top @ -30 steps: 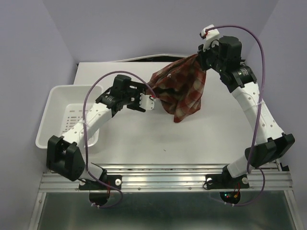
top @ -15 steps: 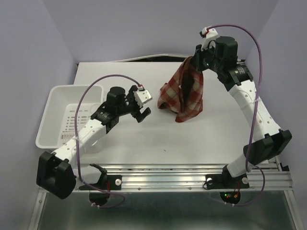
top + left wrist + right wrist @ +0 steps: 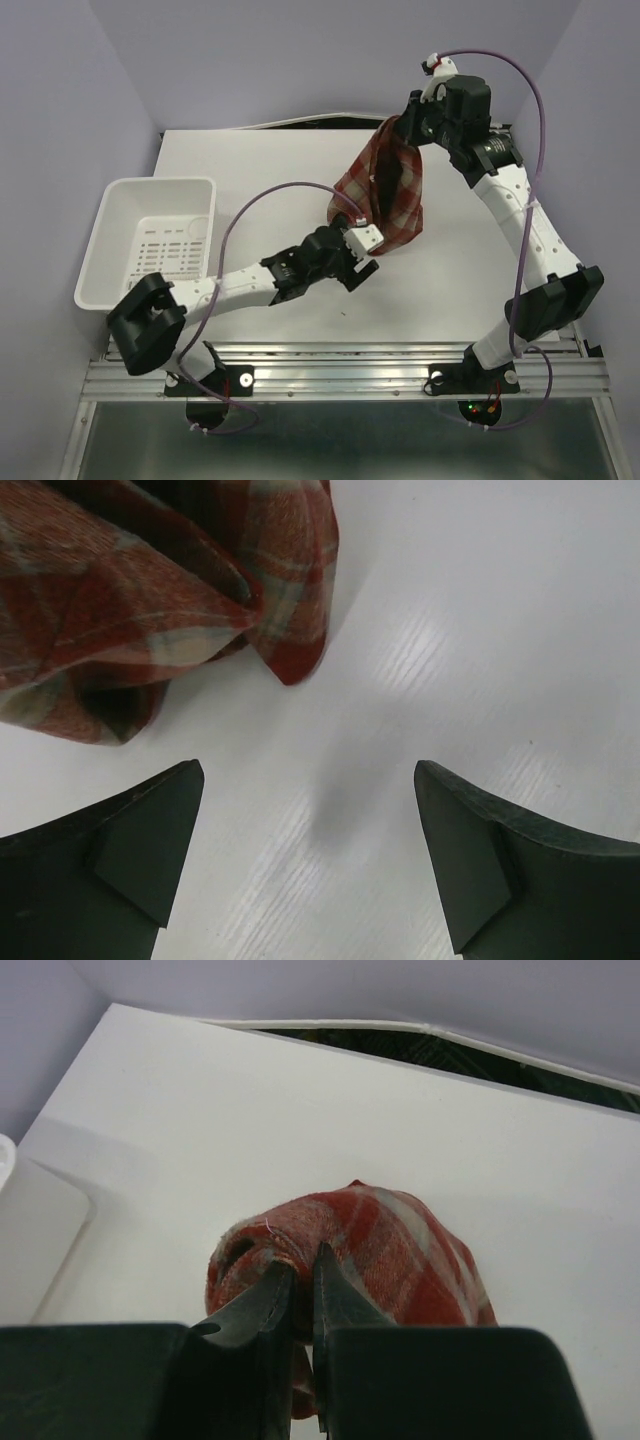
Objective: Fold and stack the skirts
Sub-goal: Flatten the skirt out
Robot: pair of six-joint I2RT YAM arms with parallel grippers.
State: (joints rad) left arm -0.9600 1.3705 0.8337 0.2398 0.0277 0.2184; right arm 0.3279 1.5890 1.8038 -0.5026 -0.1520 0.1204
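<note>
Next, my left gripper grabs the plaid skirt's loose lower corner (image 3: 387, 248) (image 3: 291, 662), away from my right gripper's hold, to spread the skirt flat for folding.
A red, maroon and cream plaid skirt (image 3: 388, 188) hangs bunched from my right gripper (image 3: 402, 128), its lower end resting on the white table at centre right. In the right wrist view my right gripper (image 3: 300, 1272) is shut on a fold of the skirt (image 3: 400, 1250). My left gripper (image 3: 362, 262) is open and empty, low over the table just in front of the skirt's bottom edge. In the left wrist view the skirt's hem (image 3: 170, 600) lies at upper left, beyond the open left gripper (image 3: 310, 810).
A white perforated plastic basket (image 3: 115, 245) stands at the table's left edge, empty. The table's far edge (image 3: 300, 130) meets a purple wall. The metal rail with the arm bases runs along the near edge.
My left arm has swung right and stretched low across the table, from near the basket to just below the skirt. My right gripper still holds the skirt up, the cloth now more gathered.
</note>
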